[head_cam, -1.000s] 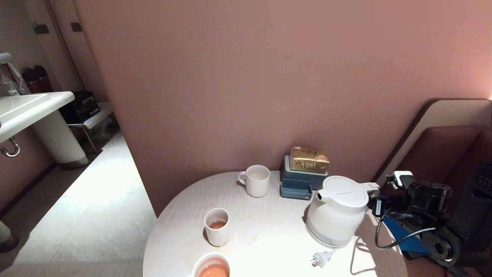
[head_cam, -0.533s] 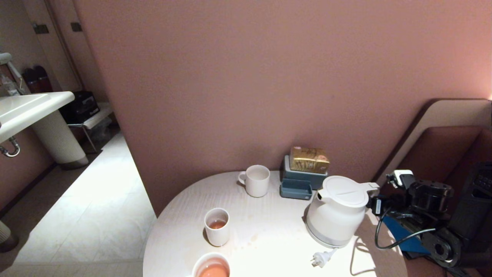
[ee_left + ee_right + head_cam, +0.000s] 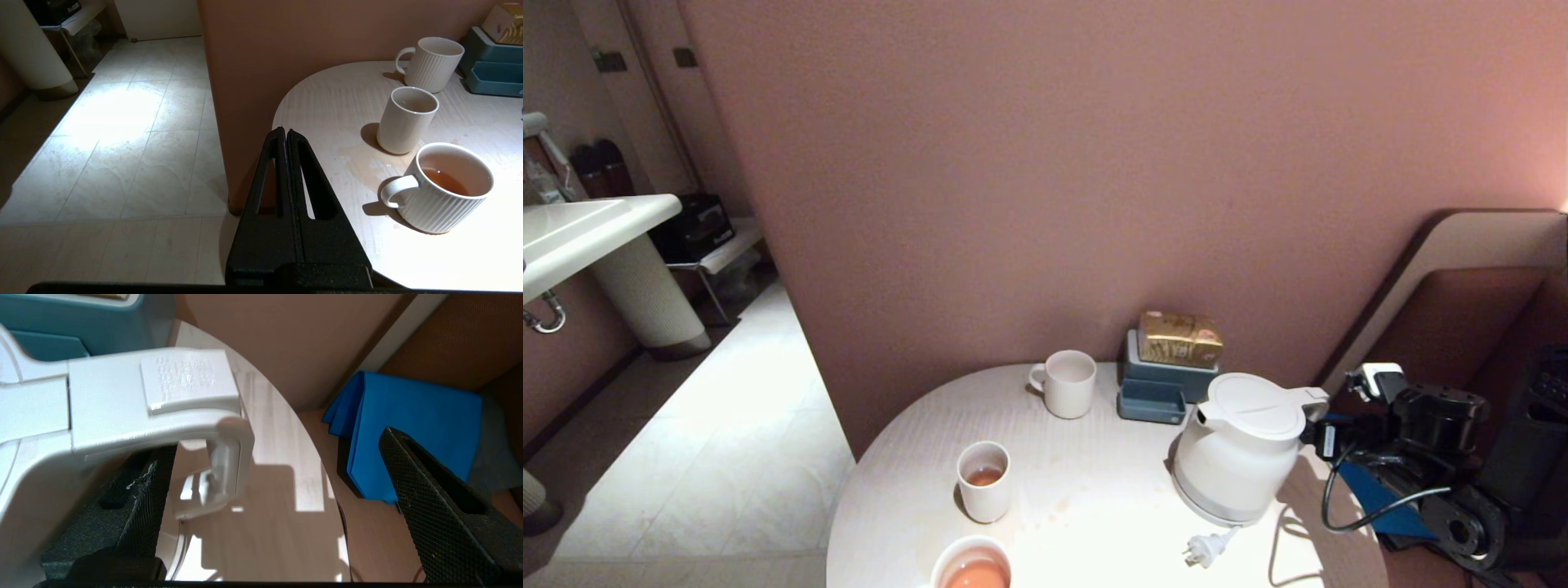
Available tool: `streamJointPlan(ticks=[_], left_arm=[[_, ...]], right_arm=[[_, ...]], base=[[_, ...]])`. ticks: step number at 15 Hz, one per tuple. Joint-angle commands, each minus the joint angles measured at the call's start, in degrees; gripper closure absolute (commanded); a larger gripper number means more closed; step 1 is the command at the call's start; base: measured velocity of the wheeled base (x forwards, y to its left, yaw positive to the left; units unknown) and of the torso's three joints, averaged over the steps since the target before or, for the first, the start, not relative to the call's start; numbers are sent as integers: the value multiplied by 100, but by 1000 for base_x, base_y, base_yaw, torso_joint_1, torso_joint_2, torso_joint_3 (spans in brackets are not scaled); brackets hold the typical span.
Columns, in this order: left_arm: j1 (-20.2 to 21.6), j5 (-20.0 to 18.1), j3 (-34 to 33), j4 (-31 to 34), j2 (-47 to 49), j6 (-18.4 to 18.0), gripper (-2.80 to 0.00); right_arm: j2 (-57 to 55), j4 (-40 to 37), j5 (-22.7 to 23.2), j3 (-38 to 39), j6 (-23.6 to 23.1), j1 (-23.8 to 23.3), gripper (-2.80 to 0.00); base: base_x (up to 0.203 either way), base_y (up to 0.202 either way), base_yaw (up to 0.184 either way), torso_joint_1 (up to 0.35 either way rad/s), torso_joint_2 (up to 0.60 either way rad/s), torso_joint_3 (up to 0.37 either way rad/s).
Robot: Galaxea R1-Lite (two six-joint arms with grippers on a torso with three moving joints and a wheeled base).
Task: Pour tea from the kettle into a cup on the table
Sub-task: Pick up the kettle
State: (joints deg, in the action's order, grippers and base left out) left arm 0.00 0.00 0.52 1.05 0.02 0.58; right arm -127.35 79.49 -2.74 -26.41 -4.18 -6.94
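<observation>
My right gripper grips the white kettle by the outer bar of its loop handle (image 3: 1317,403) next, to pour tea into the cup (image 3: 984,480).
The white kettle (image 3: 1241,445) stands upright at the right of the round white table (image 3: 1094,498), its lid down. My right gripper (image 3: 1327,437) is at the kettle's loop handle (image 3: 229,457). It (image 3: 278,445) is open, fingers wide to either side of the handle and not pressing it. The cup (image 3: 984,480), a plain white tumbler, stands at the table's left with dark tea (image 3: 984,476) low inside. My left gripper (image 3: 285,132) is shut on nothing, parked off the table's left edge, with the cup (image 3: 406,120) to its right.
A ribbed mug (image 3: 1068,382) stands at the back. A wider mug (image 3: 972,567) of paler orange liquid sits at the front edge. A blue box (image 3: 1164,390) with a gold packet is behind the kettle. A loose plug (image 3: 1207,549) lies in front. A blue cloth (image 3: 412,416) lies off the table's right.
My right gripper's fingers have spread wider around the kettle's handle. The kettle and the cups have stayed where they were.
</observation>
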Motion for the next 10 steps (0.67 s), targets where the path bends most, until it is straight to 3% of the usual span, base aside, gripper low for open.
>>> streamJointPlan(ticks=[1,6,7,10], left_arm=[[-7,0,0,-2,6,4,0],[0,0,0,1,6,4,0],[0,0,0,-4,1,4,0],[0,0,0,-1,6,4,0]], right_arm=[[-40,36,6,-77,-4,4,-280],[-225,49,169,-347,-118,12,-280],[-220,49,161,-323,-127,26,0],[-229,96,151,-295,-127,17,0]], base=[[0,0,0,0,0,0],[0,0,0,0,0,0],[0,0,0,0,0,0],[0,0,0,0,0,0]])
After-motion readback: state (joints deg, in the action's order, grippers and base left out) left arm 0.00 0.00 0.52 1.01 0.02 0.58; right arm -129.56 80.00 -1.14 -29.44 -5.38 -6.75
